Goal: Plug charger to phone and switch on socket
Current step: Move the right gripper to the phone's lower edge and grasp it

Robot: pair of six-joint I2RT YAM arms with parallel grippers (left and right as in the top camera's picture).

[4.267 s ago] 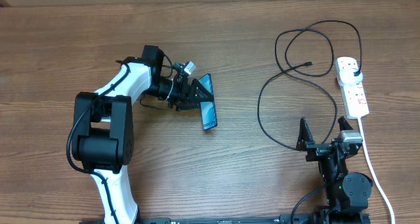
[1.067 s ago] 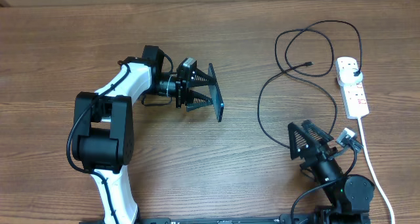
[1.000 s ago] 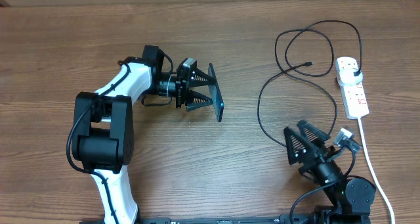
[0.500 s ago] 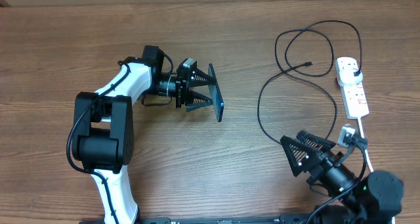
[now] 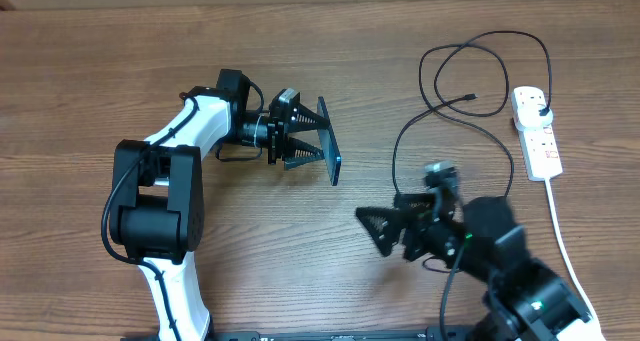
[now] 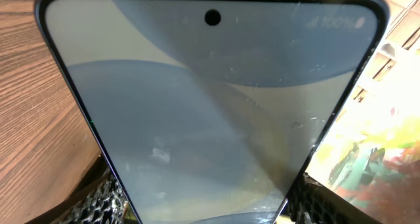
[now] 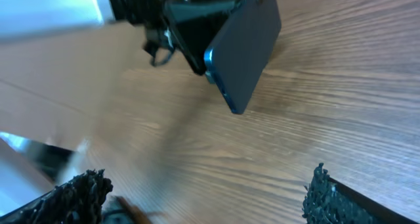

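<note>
The phone should next be grabbed by its near end (image 5: 334, 171) (image 7: 231, 74) with my right gripper, across the screen and back. The phone's far end then stays free for handing over.
My left gripper (image 5: 308, 139) is shut on the phone (image 5: 333, 161) and holds it on its long edge above the table. The phone's pale blue screen (image 6: 210, 119) fills the left wrist view, between the two fingers (image 6: 203, 214). My right gripper (image 5: 373, 233) is open and empty, high over the table right of the phone and pointing left at it. The right wrist view shows the phone (image 7: 246, 50) ahead of the open fingers (image 7: 203, 198). The black charger cable (image 5: 470, 81) lies looped at the right. Its connector tip (image 5: 470, 99) is loose and its plug (image 5: 541, 107) sits in the white socket strip (image 5: 538, 141).
The strip's thick white cord (image 5: 565, 243) runs down the right side toward the table's front edge. A loop of charger cable (image 5: 395, 171) lies just behind my right arm. The left arm's base (image 5: 155, 216) stands at front left.
My right arm has swung from the front right corner to the left, toward the phone, with its gripper open. The left gripper still holds the phone on edge, now higher up.
</note>
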